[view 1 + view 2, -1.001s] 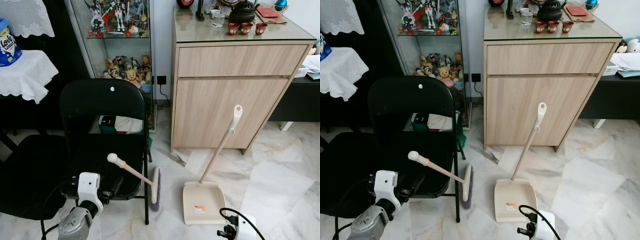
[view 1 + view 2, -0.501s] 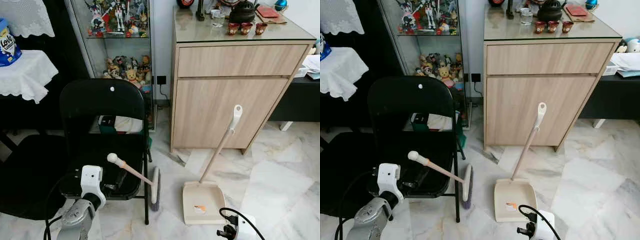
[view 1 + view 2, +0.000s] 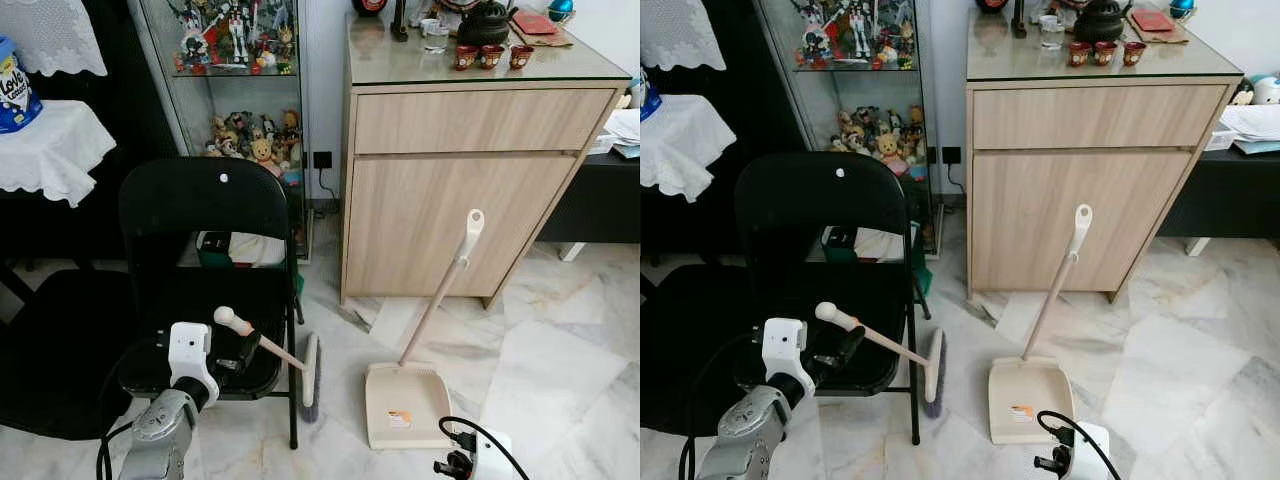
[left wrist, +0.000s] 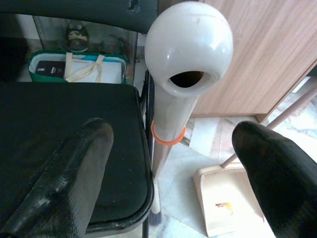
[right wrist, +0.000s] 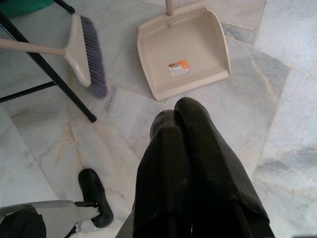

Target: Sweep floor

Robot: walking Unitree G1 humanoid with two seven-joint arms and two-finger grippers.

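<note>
Next, my left gripper grips the broom by the straight neck (image 3: 244, 329) just under the knob, since the top knob (image 3: 225, 316) is round and bulges out.
A cream broom leans against the black folding chair (image 3: 205, 205), its knobbed handle end (image 3: 226, 317) up over the seat and its grey bristle head (image 3: 311, 375) on the floor. My left gripper (image 3: 243, 351) is open just below the knob. In the left wrist view the handle (image 4: 168, 124) stands between the two fingers (image 4: 74, 178), apart from both. A cream dustpan (image 3: 405, 402) sits on the marble to the right, its long handle (image 3: 445, 285) rising towards the cabinet. My right gripper (image 5: 176, 116) is shut and empty, hanging low above the floor near the dustpan (image 5: 185, 52).
A wooden cabinet (image 3: 460, 190) with a tea set stands behind the dustpan. A glass case of figurines (image 3: 245, 90) is behind the chair. A table with a white cloth (image 3: 50, 150) is at the left. Open marble floor (image 3: 560, 370) lies to the right.
My left gripper has moved up and to the right over the chair seat, closing in on the broom handle just under its knob. The broom, dustpan and right arm have not moved.
</note>
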